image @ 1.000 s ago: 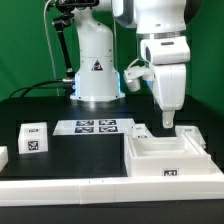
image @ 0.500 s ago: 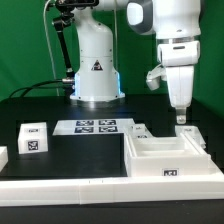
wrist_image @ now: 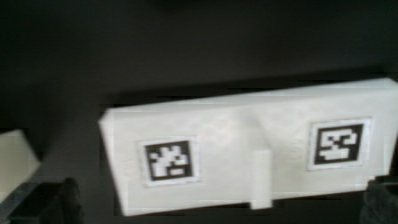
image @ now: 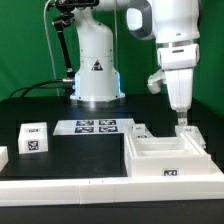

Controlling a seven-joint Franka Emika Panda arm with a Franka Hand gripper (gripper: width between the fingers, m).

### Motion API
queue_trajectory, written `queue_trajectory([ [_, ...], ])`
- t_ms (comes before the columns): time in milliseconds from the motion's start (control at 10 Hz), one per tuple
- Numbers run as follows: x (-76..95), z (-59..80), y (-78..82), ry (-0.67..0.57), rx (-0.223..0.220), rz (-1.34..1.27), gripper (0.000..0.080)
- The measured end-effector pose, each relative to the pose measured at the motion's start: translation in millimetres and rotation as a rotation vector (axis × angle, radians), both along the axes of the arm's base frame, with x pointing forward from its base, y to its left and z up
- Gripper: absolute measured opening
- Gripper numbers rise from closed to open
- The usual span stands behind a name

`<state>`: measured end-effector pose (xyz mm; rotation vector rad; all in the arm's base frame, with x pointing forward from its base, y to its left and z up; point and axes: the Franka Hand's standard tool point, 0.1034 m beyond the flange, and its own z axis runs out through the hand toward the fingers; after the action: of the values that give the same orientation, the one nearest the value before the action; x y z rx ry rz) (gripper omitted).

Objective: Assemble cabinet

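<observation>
I should lower my gripper before I close it on the raised rib [wrist_image: 262, 175], because the rib is deeper than my fingers in the wrist view.
The cabinet [image: 165, 157], a large white open box shell with a tag on its front, lies at the exterior view's lower right. Just behind its far right corner lies a smaller white part [image: 191, 133]. My gripper [image: 182, 122] hangs directly over that part, fingers pointing down, a little above it. In the wrist view the part [wrist_image: 249, 140] fills the middle: a white block with two black-and-white tags and a raised rib between them. My gripper [wrist_image: 210, 205] is open and empty, with its dark fingertips [wrist_image: 45, 200] at either side of the part.
A white cube with a tag [image: 33, 138] and another white piece [image: 3, 157] lie at the exterior view's left. The marker board [image: 98, 126] lies in front of the white robot pedestal [image: 97, 70]. A white ledge [image: 60, 190] runs along the front.
My gripper has moved toward the exterior view's right and lowered slightly, ending above the small white part behind the cabinet. Nothing on the table has moved.
</observation>
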<state>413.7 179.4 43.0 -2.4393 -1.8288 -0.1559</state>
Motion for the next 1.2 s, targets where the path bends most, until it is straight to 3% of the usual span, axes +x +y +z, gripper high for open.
queue_trajectory([
  [200, -7.8, -9.6, 10.9, -0.008, 0.021, 0.004, 0.0797],
  [500, -15.6, -26.0, 13.3, 0.007, 0.038, -0.001, 0.0797],
  [700, -15.2, -28.0, 10.0, 0.012, 0.037, -0.009, 0.0797],
  [900, -16.4, -29.1, 10.5, 0.015, 0.038, -0.008, 0.0542],
  [1000, -17.2, -30.1, 10.5, 0.017, 0.038, -0.008, 0.0542],
  [1100, -18.1, -31.4, 10.3, 0.020, 0.038, -0.009, 0.0359],
  [1200, -18.7, -32.9, 9.1, 0.023, 0.038, -0.010, 0.0225],
])
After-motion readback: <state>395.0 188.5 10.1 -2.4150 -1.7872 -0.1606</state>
